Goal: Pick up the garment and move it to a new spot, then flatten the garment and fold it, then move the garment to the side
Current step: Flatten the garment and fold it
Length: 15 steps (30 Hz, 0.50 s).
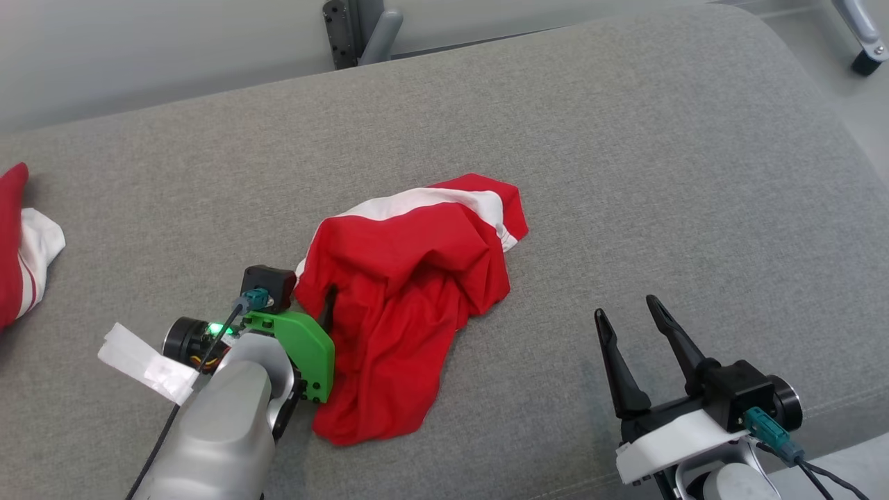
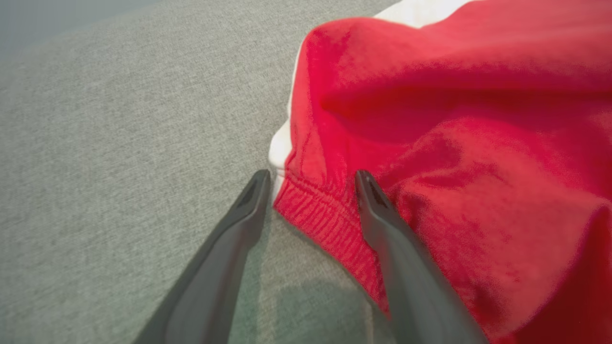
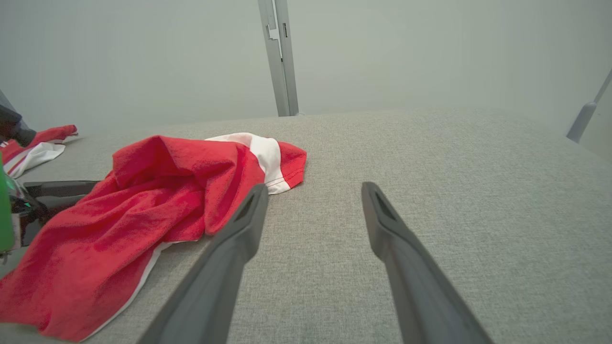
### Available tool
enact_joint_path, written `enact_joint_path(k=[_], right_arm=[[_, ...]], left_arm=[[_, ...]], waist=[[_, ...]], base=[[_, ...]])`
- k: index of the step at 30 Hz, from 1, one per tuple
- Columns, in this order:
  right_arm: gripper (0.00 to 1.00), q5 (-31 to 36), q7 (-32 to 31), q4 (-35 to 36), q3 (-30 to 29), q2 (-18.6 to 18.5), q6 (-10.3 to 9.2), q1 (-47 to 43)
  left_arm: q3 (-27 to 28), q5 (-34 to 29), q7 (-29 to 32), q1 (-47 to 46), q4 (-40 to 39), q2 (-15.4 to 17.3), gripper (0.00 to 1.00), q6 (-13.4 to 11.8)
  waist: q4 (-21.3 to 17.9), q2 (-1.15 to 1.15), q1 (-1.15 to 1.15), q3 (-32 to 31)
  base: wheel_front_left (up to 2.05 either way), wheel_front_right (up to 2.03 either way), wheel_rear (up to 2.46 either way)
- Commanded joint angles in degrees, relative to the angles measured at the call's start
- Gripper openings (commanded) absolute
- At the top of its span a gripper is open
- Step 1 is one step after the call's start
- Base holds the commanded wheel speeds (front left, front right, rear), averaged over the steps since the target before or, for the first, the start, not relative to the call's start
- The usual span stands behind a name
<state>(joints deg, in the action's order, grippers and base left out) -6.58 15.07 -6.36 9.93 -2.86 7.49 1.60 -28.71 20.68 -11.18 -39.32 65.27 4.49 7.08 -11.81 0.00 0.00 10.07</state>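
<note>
I need to grab the garment next with my left gripper by the ribbed waistband (image 2: 324, 215) sticking out at its edge, while its red body sags in loose folds.
The garment (image 1: 410, 278) is a crumpled red piece with a white band, lying mid-surface on the grey cushion (image 1: 625, 173). My left gripper (image 1: 321, 300) is at its left edge. In the left wrist view my left gripper (image 2: 311, 176) is open, its two fingers straddling the garment's (image 2: 430, 167) ribbed red hem, one finger on the cloth and one on the grey fabric. To the lower right my right gripper (image 1: 626, 307) stands open and holds nothing, well apart from the garment. The right wrist view has the garment (image 3: 158, 200) to the left of my right gripper (image 3: 314, 187).
A second red and white cloth (image 1: 17, 243) lies at the cushion's far left edge, also seen as the small piece at the far upper left in the right wrist view. A grey metal post (image 1: 361, 31) stands behind the cushion. Bare cushion stretches to the right and back.
</note>
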Motion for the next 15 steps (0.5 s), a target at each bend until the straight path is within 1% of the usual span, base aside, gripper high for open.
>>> enact_joint_path(k=[1, 3, 5, 9, 11, 15], right_arm=[[1.00, -0.5, 0.2, 0.0, 0.0, -0.1, 0.00, 0.5], [1.00, -0.6, 0.2, -0.1, 0.1, -0.1, 0.00, 0.3], [1.00, -0.9, 0.2, -0.3, 0.1, -0.1, 0.00, 0.0], [1.00, -1.4, 0.2, -0.3, -0.3, -0.1, 0.00, -0.7], [1.00, -1.5, 0.2, -0.2, -0.5, -0.1, 0.00, -0.8], [1.00, -1.5, 0.2, -0.1, -0.8, 0.0, 0.00, -0.8]], left_arm=[[-0.6, -0.9, -0.9, -1.3, 0.6, 0.4, 0.00, 0.1], [-1.2, -1.7, -1.6, -1.9, 0.7, 0.6, 0.00, 0.0], [-2.5, -3.2, -2.8, -3.2, 0.3, 1.1, 0.00, -1.1], [-5.6, -8.0, -4.0, -6.0, -3.0, 2.3, 0.00, -4.3], [-7.0, -11.2, -4.0, -7.9, -8.6, 3.7, 0.00, -6.7], [-10.7, -19.1, -4.0, -8.7, -22.0, 7.6, 0.00, -11.3]], waist=[[-1.2, 0.00, 0.00, 0.3], [-1.5, 0.00, 0.00, 0.1], [-1.8, 0.00, 0.00, -0.3], [-2.0, 0.00, 0.00, -1.5], [-1.8, 0.00, 0.00, -1.9], [-1.2, 0.00, 0.00, -2.4]], base=[[0.00, 0.00, 0.00], [0.00, 0.00, 0.00], [0.00, 0.00, 0.00], [0.00, 0.00, 0.00], [0.00, 0.00, 0.00], [0.00, 0.00, 0.00]])
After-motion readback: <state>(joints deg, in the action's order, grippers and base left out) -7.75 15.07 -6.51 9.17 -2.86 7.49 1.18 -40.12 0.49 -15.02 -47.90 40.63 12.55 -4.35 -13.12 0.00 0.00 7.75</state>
